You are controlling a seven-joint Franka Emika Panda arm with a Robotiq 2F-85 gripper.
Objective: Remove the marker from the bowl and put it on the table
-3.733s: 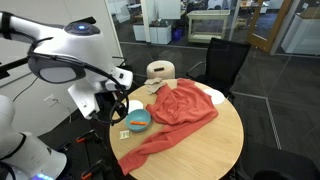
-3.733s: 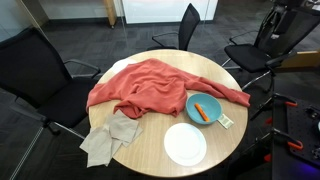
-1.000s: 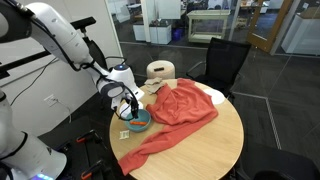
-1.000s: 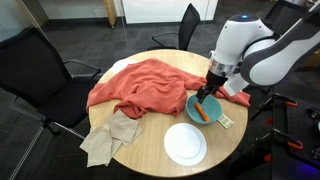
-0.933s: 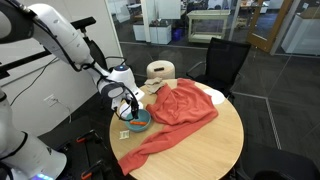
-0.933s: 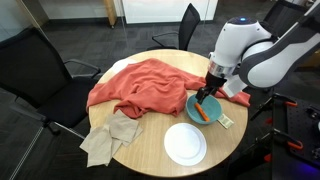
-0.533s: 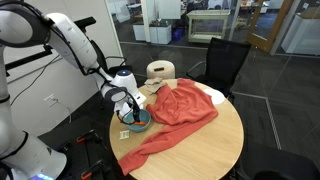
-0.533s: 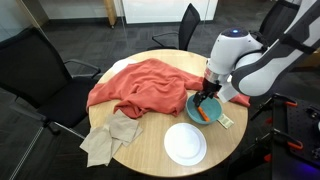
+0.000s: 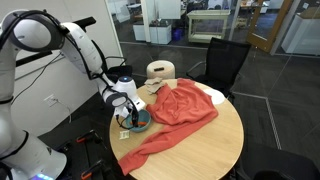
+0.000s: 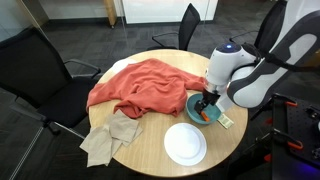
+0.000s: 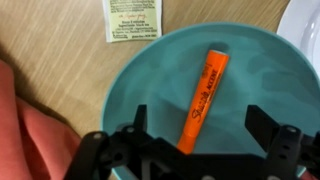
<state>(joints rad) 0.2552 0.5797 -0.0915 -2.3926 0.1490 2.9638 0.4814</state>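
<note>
My gripper's fingers stop above the marker between them, so it is too early to close, and my gripper lowers to the marker next.
The orange marker (image 11: 203, 95) lies inside the teal-blue bowl (image 11: 260, 70), seen from above in the wrist view. My gripper (image 11: 198, 122) is open, low over the bowl, with one finger on each side of the marker's near end and not touching it. In both exterior views the gripper (image 10: 207, 102) (image 9: 130, 113) reaches down into the bowl (image 10: 197, 113) (image 9: 141, 122), which sits near the edge of the round wood-coloured table (image 10: 150, 155) (image 9: 210, 150). The marker (image 10: 203, 115) shows only partly under the fingers.
A red cloth (image 10: 150, 85) (image 9: 180, 110) covers much of the table next to the bowl. A white plate (image 10: 185, 143) lies in front of the bowl, a small wrapped tea bag (image 11: 132, 18) beside it, a beige rag (image 10: 110, 138) farther off. A beige stool (image 9: 160, 71) and black chairs (image 9: 225, 60) stand behind.
The arm has lowered from beside the bowl down into it. The open fingers now straddle the marker. The marker and bowl have not moved.
</note>
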